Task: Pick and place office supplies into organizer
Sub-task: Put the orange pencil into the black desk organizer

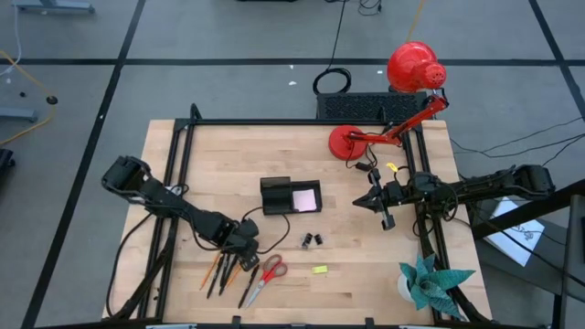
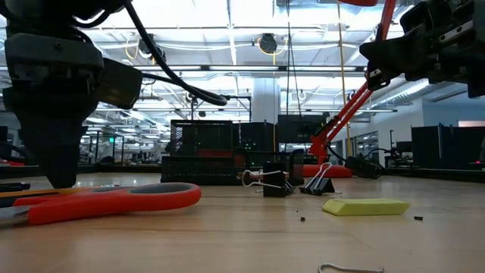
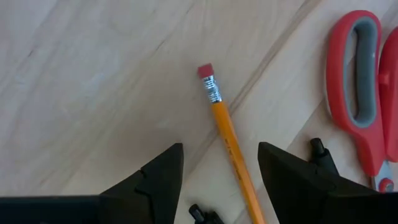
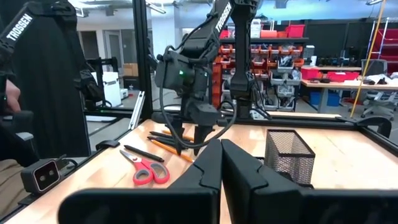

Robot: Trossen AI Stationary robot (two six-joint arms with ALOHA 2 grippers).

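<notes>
Next, my left gripper grabs the orange pencil by its eraser end (image 3: 215, 93), to place the pencil into the organizer.
An orange pencil (image 3: 227, 134) with a pink eraser lies flat on the wooden table among black pens (image 1: 226, 271), near the front left. My left gripper (image 3: 221, 149) points down over it, open, with one finger on each side of the pencil and not touching it. The red-handled scissors (image 1: 266, 274) lie flat just to the right. Two black clips (image 1: 313, 239) and a yellow piece (image 1: 319, 270) rest farther right. The black organizer (image 1: 274, 196) stands mid-table with a pink pad (image 1: 306, 196) in it. My right gripper (image 1: 375, 203) waits shut, above the table at the right.
A red desk lamp (image 1: 407, 68) stands at the back right, its base (image 1: 350, 142) on the table. A teal paper plant (image 1: 430, 279) is at the front right corner. Black frame rails (image 1: 174, 155) run along the table's edges. A small wire clip (image 2: 348, 267) lies near the front.
</notes>
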